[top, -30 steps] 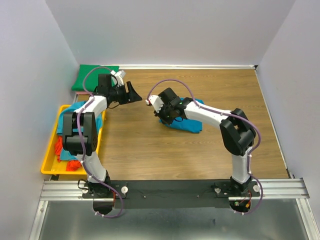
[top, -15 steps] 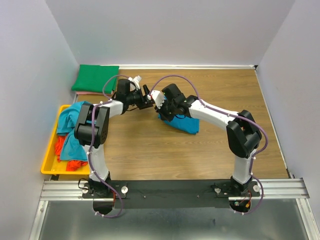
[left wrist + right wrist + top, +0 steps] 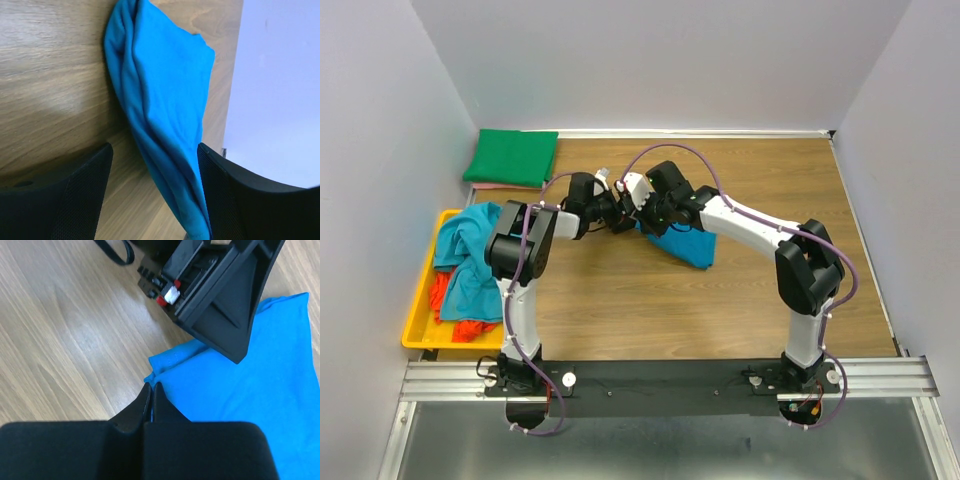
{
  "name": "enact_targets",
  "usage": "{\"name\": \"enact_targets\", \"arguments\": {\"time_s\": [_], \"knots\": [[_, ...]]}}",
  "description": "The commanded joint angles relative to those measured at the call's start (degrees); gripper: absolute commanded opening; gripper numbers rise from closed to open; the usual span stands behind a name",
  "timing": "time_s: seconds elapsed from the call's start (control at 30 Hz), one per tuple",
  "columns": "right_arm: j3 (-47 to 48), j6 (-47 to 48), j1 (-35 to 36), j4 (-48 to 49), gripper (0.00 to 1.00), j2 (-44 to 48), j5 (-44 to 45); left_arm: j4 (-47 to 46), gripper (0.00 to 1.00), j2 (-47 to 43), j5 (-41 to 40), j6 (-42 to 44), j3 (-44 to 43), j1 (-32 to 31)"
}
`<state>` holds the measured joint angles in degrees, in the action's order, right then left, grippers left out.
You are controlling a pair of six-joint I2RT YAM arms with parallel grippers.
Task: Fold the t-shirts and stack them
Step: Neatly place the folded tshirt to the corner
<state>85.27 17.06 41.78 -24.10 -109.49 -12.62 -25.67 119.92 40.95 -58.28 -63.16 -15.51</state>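
The blue t-shirt's hanging edge fold (image 3: pixel 638 226) is the part my left gripper needs to grab next. The body of the blue t-shirt then stays free to stack onto the green t-shirt (image 3: pixel 512 157).
A bright blue t-shirt (image 3: pixel 686 246) lies bunched on the wooden table near the middle. My right gripper (image 3: pixel 151 388) is shut on a corner of the blue t-shirt (image 3: pixel 260 375). My left gripper (image 3: pixel 155 195) is open, its two black fingers on either side of a hanging fold of the blue t-shirt (image 3: pixel 165 90) without closing on it. From above, the left gripper (image 3: pixel 623 213) and the right gripper (image 3: pixel 642 220) meet at the shirt's left edge. A folded green t-shirt (image 3: pixel 512 157) lies at the back left corner.
A yellow tray (image 3: pixel 415 335) stands at the left edge, holding crumpled teal shirts (image 3: pixel 470 250) and an orange-red one (image 3: pixel 470 327). Light walls close in the table at the left, back and right. The left gripper's body (image 3: pixel 215 295) fills the top of the right wrist view.
My left arm has swung from the back left to the middle, and its open fingers now straddle the blue shirt. The right gripper, still shut, has shifted slightly toward the back with the shirt's corner.
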Motion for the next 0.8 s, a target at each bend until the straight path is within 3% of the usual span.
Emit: {"name": "enact_targets", "arguments": {"time_s": [0.0,0.27,0.77], "knots": [[2.1,-1.8,-0.2,1.2,0.01,-0.1,-1.6,-2.7,0.76,0.9,-3.9,-5.5,1.3,-1.4],[2.4,-4.7,-0.2,1.7,0.01,-1.2,-2.1,-6.3,0.7,2.9,-7.5,-9.4,-0.4,-2.9],[4.4,-6.8,-0.1,2.5,0.01,-3.5,-3.3,-6.6,0.5,5.9,-12.0,-9.7,-4.4,-4.7]]}}
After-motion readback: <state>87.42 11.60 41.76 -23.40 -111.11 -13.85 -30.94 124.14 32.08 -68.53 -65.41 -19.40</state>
